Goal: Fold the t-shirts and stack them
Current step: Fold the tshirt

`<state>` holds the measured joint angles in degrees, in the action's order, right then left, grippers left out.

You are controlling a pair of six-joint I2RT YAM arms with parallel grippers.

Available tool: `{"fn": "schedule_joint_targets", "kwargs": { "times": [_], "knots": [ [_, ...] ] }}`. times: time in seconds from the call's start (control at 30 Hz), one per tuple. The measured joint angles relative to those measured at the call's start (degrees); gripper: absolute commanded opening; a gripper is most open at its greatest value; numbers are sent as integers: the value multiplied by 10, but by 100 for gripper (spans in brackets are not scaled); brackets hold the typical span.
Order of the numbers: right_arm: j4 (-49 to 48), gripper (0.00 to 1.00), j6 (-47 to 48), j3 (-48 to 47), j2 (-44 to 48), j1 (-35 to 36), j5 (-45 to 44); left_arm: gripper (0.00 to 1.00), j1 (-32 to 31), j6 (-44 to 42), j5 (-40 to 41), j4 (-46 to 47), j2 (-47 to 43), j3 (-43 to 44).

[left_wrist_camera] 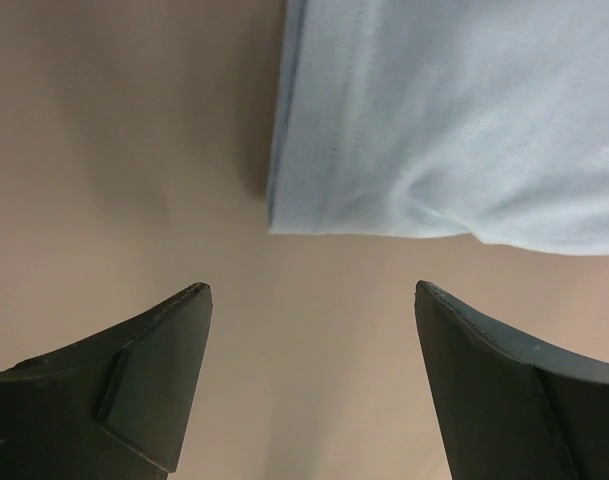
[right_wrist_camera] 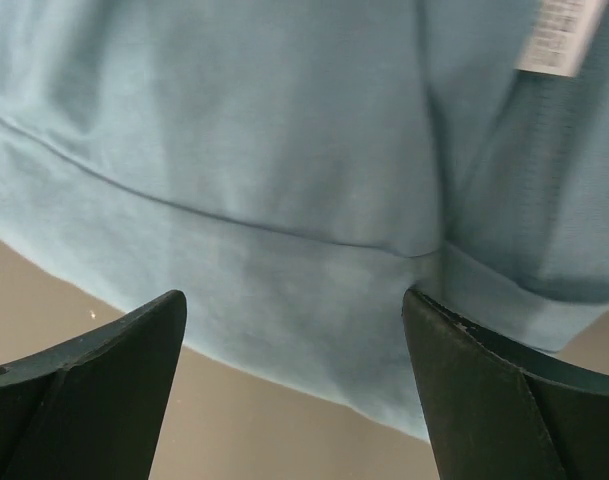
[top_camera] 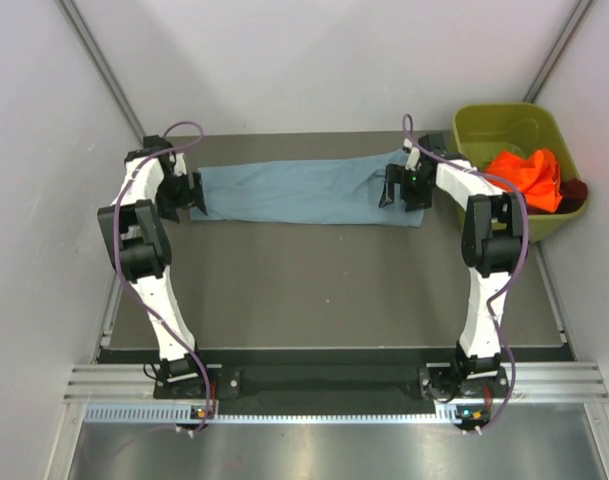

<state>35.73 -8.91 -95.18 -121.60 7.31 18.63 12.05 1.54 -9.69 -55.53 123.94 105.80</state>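
Next, my left gripper grabs the blue-grey t-shirt by its near corner, opposite its end with the label, to swing the t-shirt around for folding.
A dusty blue-grey t-shirt [top_camera: 304, 192] lies folded into a long strip across the far part of the table. My left gripper [top_camera: 189, 192] hangs open at the strip's left end; in the left wrist view the left gripper [left_wrist_camera: 312, 290] has only bare table between its fingers, with the shirt's corner [left_wrist_camera: 454, 120] just beyond the tips. My right gripper [top_camera: 396, 190] stands open over the right end; the right gripper [right_wrist_camera: 294, 295] straddles the shirt's edge [right_wrist_camera: 284, 150] without pinching it. An orange t-shirt [top_camera: 529, 175] and a dark maroon one [top_camera: 576, 190] lie crumpled in the bin.
The olive-green plastic bin [top_camera: 484, 115] sits at the table's far right corner, close to the right arm. White walls enclose the table on three sides. A white label [right_wrist_camera: 559, 35] shows on the blue shirt near the right gripper.
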Motion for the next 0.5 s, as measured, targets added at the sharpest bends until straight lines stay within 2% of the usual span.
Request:
{"fn": "schedule_joint_targets", "kwargs": {
  "times": [0.4,0.43,0.5],
  "knots": [
    [2,86,-8,7,-7,-47,12,82,1,-12,38,6,62,39],
    [1,84,-8,14,-5,-49,15,82,1,-14,38,6,64,39],
    [-3,71,-6,30,6,-53,19,75,1,-16,40,6,64,39]
  ]
}}
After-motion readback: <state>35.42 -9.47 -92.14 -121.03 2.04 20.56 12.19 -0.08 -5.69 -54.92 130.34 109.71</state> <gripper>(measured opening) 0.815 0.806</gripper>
